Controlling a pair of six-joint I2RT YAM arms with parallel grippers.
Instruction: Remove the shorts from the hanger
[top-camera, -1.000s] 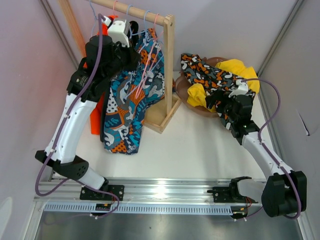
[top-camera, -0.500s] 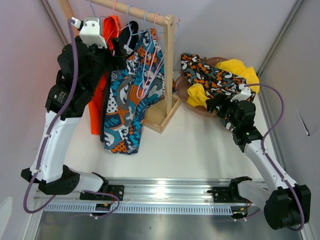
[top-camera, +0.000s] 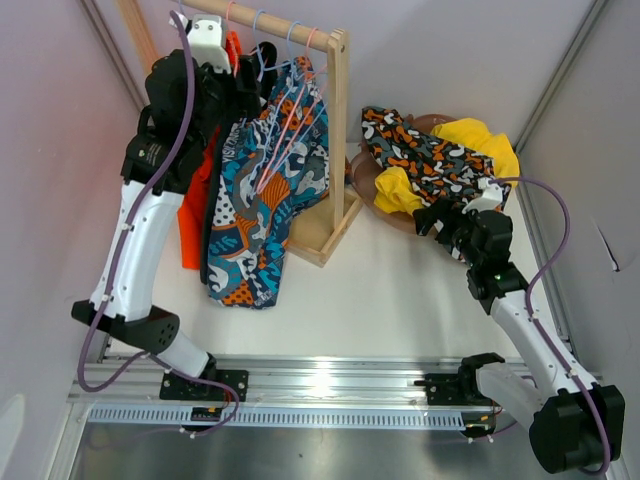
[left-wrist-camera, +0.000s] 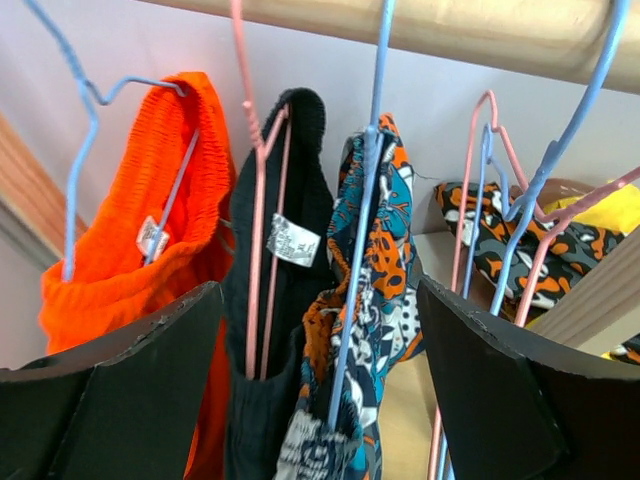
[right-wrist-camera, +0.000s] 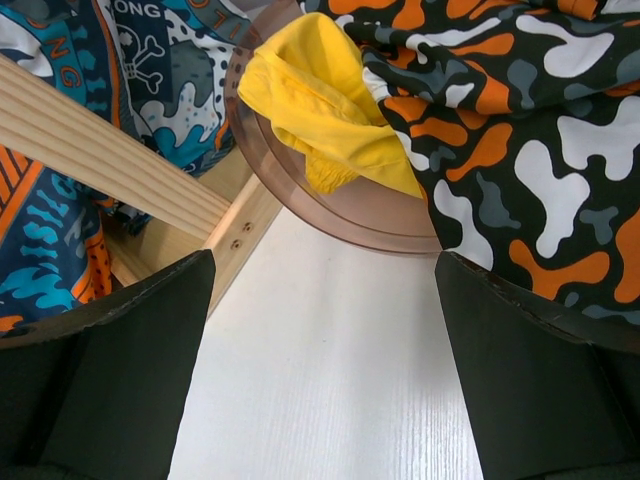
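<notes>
My left gripper grabs the printed shorts' blue hanger by its near arm below the twisted neck next, so hook and shorts stay free for removal.
Three shorts hang on wire hangers from the wooden rail: bright orange, black and teal-orange-black print. My left gripper is open just below the rail, its jaws spread wide on either side of the black and the printed shorts, touching neither. The camouflage shorts and yellow shorts lie in a brown bowl to the right. My right gripper is open and empty over bare table just in front of that bowl.
Empty pink and blue hangers hang at the rail's right end. The rack's wooden post and base stand between the hanging clothes and the bowl. Grey walls close in on both sides.
My left gripper went from nearly shut to wide open, and its arm swung left, then back up under the rail. The right arm shifted slightly, its gripper still open.
</notes>
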